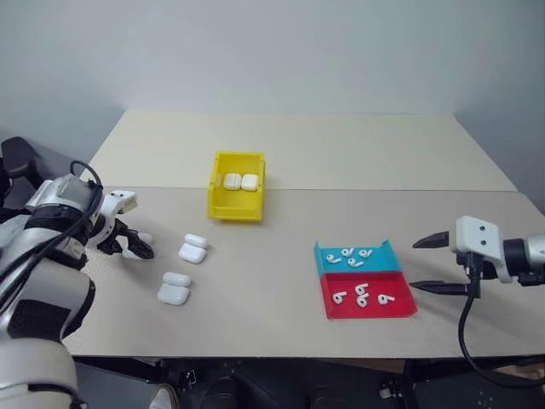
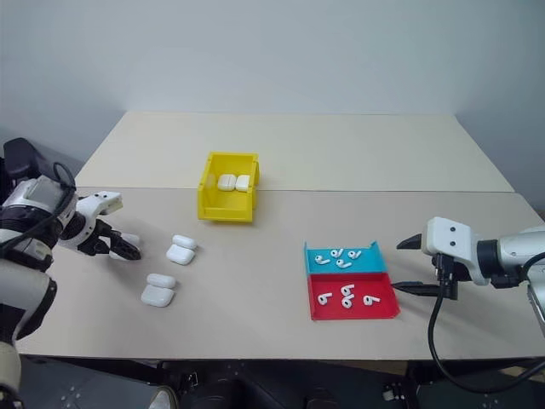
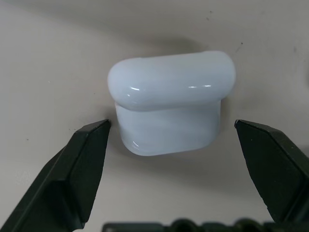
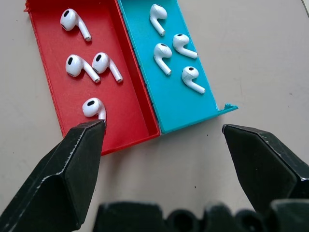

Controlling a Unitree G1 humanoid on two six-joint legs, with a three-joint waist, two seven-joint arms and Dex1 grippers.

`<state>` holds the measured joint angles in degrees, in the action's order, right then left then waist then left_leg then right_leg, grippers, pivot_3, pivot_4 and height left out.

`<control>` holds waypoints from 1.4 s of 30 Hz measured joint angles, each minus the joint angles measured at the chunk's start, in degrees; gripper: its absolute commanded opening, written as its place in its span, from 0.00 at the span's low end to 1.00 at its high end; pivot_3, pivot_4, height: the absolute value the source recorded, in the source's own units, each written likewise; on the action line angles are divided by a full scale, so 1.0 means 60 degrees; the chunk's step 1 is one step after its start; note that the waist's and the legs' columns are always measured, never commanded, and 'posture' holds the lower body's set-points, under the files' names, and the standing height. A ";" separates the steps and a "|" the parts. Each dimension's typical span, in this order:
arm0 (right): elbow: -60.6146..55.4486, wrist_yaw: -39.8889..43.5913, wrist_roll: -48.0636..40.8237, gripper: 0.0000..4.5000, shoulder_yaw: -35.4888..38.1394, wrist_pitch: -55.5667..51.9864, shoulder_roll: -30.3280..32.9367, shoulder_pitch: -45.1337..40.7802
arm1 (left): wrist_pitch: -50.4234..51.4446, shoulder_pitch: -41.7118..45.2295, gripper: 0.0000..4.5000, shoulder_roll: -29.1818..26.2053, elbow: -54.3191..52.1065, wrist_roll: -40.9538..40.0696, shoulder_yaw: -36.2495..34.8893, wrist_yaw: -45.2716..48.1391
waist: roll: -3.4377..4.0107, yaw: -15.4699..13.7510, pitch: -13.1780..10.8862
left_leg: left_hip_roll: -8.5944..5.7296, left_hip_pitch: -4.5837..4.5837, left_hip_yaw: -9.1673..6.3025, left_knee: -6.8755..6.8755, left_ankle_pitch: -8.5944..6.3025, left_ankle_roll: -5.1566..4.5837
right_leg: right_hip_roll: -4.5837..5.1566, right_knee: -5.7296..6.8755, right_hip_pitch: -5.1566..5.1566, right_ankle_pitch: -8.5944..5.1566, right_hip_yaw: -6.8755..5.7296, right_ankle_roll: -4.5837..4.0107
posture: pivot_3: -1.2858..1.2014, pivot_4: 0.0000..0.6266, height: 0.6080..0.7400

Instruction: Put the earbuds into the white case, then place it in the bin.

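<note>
My left gripper should close now, as its fingertips are on either side of the white case's lower body (image 3: pixel 169 128) in the left wrist view. It would hold the case.
A white case (image 3: pixel 171 96) lies on the table between the fingers of my left gripper (image 1: pixel 134 245), which points steeply down over it, open and not touching it. Two more white cases (image 1: pixel 193 249) (image 1: pixel 174 288) lie just right of that gripper. The yellow bin (image 1: pixel 236 207) stands at mid-table with two white cases (image 1: pixel 240 181) inside. Several earbuds (image 4: pixel 161 55) lie in the teal half of a tray and several (image 4: pixel 84 65) in its red half. My right gripper (image 1: pixel 414 266) hovers open, just right of the tray and holding nothing.
The teal-and-red tray (image 1: pixel 328 257) sits at front right, between the bin and my right gripper. A seam (image 1: pixel 383 191) runs across the table behind the bin. The table's front edge (image 1: pixel 281 351) is close to the tray and the nearest case.
</note>
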<state>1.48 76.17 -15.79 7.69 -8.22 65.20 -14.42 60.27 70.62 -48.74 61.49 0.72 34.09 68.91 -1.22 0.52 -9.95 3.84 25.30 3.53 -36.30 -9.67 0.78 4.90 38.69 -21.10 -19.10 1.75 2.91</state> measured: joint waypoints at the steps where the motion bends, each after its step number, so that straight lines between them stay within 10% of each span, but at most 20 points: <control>1: -0.0017 -0.0007 0.0001 0.99 0.0000 -0.0006 0.0000 0.0019 | -0.0061 0.0005 1.00 0.0025 0.0069 0.0047 -0.0062 0.0003 | 0.0001 0.0001 0.0000 | -0.0001 -0.0001 0.0000 -0.0002 0.0000 0.0000 | 0.0000 0.0006 0.0000 0.0000 0.0000 0.0000 | 0.52 0.24 1.00; 8: -0.0173 -0.0139 0.0047 0.99 0.0010 -0.0102 0.0010 0.0207 | -0.0474 0.0146 1.00 0.0351 0.0656 0.0706 -0.0534 0.0082 | 0.0002 0.0018 0.0001 | -0.0001 -0.0003 -0.0004 -0.0043 0.0000 -0.0001 | 0.0000 0.0051 0.0002 -0.0001 0.0000 0.0003 | 0.52 0.24 1.00; 15: -0.0172 -0.0227 0.0168 1.00 0.0010 -0.0098 0.0010 0.0219 | -0.0534 0.0169 0.61 0.0480 0.0931 0.1193 -0.0979 -0.0148 | 0.0002 0.0032 0.0001 | -0.0001 -0.0003 -0.0006 -0.0048 -0.0003 -0.0005 | 0.0000 0.0055 0.0002 -0.0001 0.0001 0.0005 | 0.52 0.24 1.00; 25: -0.0103 -0.0231 0.0202 1.00 -0.0063 -0.0022 0.0005 -0.0129 | -0.0710 0.0077 0.61 0.0441 0.0615 0.1652 -0.1171 0.0219 | -0.0004 0.0031 -0.0002 | 0.0003 0.0000 -0.0007 -0.0050 -0.0003 -0.0004 | -0.0001 0.0055 0.0001 -0.0001 -0.0001 0.0005 | 0.52 0.24 1.00; 36: -0.0826 0.0304 -0.0214 1.00 0.0083 -0.1260 0.1022 -0.0698 | 0.2146 -0.2317 0.61 -0.1886 -0.8800 0.0034 -0.3147 0.0865 | -0.0020 0.0045 -0.0019 | 0.0015 0.0012 -0.0004 -0.0056 -0.0002 -0.0003 | -0.0003 0.0053 -0.0007 -0.0001 0.0014 0.0005 | 0.52 0.24 1.00; 42: -0.2265 0.0819 -0.0219 1.00 -0.0407 -0.1927 0.1649 -0.0900 | 0.0693 -0.5082 0.61 0.0112 -1.3419 -0.2370 -0.7390 0.0298 | -0.0013 0.0038 -0.0015 | 0.0016 0.0005 -0.0004 -0.0081 -0.0008 -0.0013 | 0.0000 0.0059 0.0005 0.0000 0.0022 0.0005 | 0.52 0.24 1.00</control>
<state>-12.11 81.08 -17.11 5.25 -19.78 75.09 -19.82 64.42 40.13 -48.07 -19.03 -13.50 -10.25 70.70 -1.30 0.75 -10.04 3.93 25.33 3.51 -36.79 -9.72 0.71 4.90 39.05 -21.07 -19.10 1.88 2.94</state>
